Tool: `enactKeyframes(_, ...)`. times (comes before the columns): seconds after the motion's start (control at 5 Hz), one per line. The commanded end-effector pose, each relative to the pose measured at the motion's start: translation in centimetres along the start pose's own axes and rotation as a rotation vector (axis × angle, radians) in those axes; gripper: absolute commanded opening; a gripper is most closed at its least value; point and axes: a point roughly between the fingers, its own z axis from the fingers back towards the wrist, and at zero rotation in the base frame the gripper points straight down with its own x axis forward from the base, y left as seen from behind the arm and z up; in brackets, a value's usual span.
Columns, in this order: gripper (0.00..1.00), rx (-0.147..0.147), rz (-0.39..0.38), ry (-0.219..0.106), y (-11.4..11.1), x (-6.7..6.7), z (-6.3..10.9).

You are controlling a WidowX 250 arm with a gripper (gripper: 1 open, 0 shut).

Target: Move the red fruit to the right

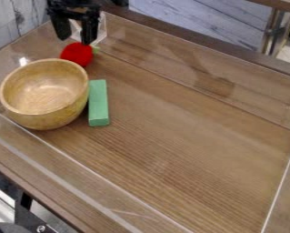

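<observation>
I am not ready to close my gripper yet: its fingers are above and behind the round sides of the red fruit (75,53) and would miss. I should lower my gripper toward the fruit first, then close it.
The red fruit (75,53) lies on the wooden table at the far left, just behind the wooden bowl (44,93). My black gripper (76,29) hangs above and slightly behind the fruit, open, with nothing between its fingers. Its fingertips are clear of the fruit. A green rectangular block (98,102) lies right of the bowl.
The table (195,127) has a raised transparent rim along its left and front edges. A grey plank wall stands behind, and a metal post (272,36) rises at the far right.
</observation>
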Motion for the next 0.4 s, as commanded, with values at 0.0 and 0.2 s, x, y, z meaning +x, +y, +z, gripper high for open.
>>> enactKeyframes(0.0, 1.0, 0.031, -0.009, -0.046, 0.6, 1.1, 1.5)
enactKeyframes(0.2, 1.0, 0.027, -0.009, -0.022, 0.5, 0.8, -0.3)
